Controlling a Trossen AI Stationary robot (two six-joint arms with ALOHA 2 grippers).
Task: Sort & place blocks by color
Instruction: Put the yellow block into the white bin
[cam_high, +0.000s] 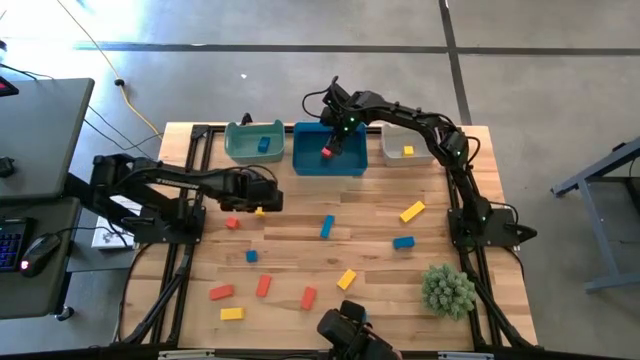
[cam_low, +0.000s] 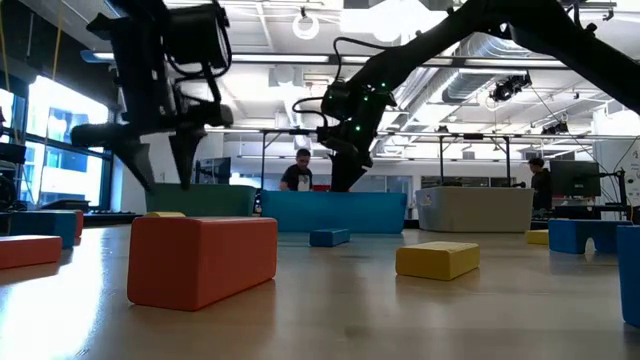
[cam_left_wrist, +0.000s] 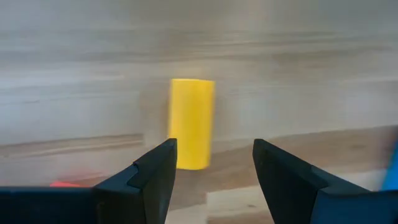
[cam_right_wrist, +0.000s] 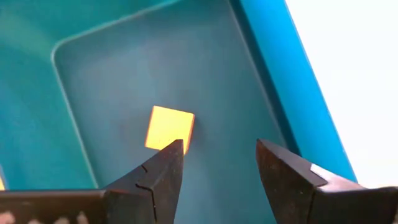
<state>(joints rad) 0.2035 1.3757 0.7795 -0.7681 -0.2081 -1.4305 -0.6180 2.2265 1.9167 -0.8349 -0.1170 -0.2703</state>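
My left gripper would miss the yellow block (cam_high: 259, 211) unless lowered.
My left gripper (cam_left_wrist: 214, 146) hangs open, pointing down over a small yellow block (cam_left_wrist: 191, 121) that lies flat on the wooden table (cam_high: 300, 250) left of centre; the block (cam_high: 260, 211) is just ahead of its fingertips, untouched. My right gripper (cam_right_wrist: 217, 146) stands open above the blue bin (cam_high: 310, 168) at the far edge. A red block (cam_high: 327, 152) lies on that bin's floor just under the fingers and looks orange in the right wrist view (cam_right_wrist: 169, 126). Several more red, yellow and blue blocks are scattered over the near half of the table.
A teal bin (cam_high: 240, 150) holding a blue block (cam_high: 264, 144) stands left of the blue bin. A grey-white bin (cam_high: 392, 150) with a yellow block (cam_high: 408, 151) stands right of it. A spiky green plant (cam_high: 447, 290) sits at the near right. People stand in the room beyond.
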